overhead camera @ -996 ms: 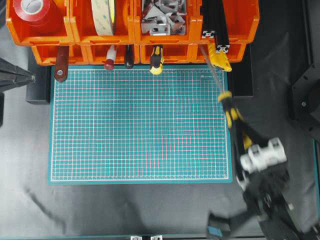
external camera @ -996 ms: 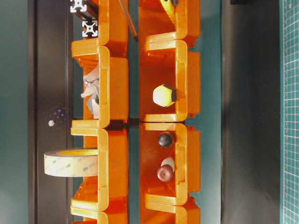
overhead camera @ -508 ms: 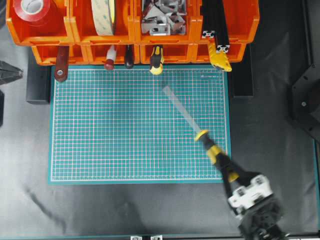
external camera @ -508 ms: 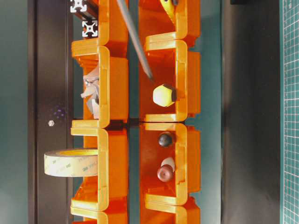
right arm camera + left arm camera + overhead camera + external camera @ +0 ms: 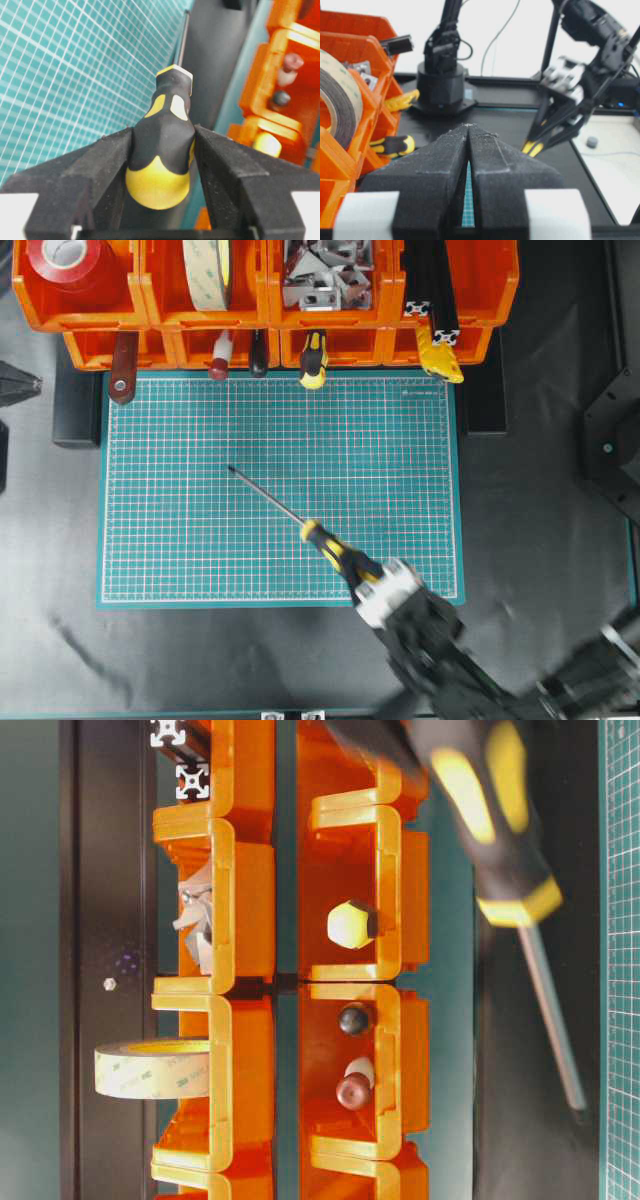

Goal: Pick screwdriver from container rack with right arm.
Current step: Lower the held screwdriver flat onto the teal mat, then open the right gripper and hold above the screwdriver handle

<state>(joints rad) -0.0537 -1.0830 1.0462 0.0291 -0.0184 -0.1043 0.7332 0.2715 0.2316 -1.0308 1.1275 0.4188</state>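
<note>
The screwdriver handle (image 5: 335,548) (image 5: 165,135) hangs above the green mat and the screwdriver would drop if my right gripper opened now, so I should lower the gripper about 8 cm first, then let go of the screwdriver.
The screwdriver (image 5: 335,552) has a yellow-and-black handle and a thin dark shaft that points to the back left over the green mat. It is clear of the orange container rack (image 5: 90,318). My right gripper (image 5: 378,587) is shut on the handle at the mat's front edge. In the right wrist view both black fingers press the handle's (image 5: 162,140) sides, with the gripper (image 5: 163,130) round its thick end. The table-level view shows the blurred handle (image 5: 485,810) and shaft passing in front of the rack (image 5: 240,870). My left gripper (image 5: 468,126) is shut on nothing, off to the left.
The green cutting mat (image 5: 200,540) lies before the rack. The lower bins hold a stubby yellow-black handle (image 5: 313,358) and a red-and-white handled tool (image 5: 220,360). Red tape (image 5: 70,265), a tape roll (image 5: 205,270), metal brackets and black extrusions (image 5: 435,290) fill the upper bins.
The right arm swung the screwdriver away from the rack's right end, down and leftward. It is now at the mat's front edge, with the shaft pointing back-left. The left gripper drew back a little to the left.
</note>
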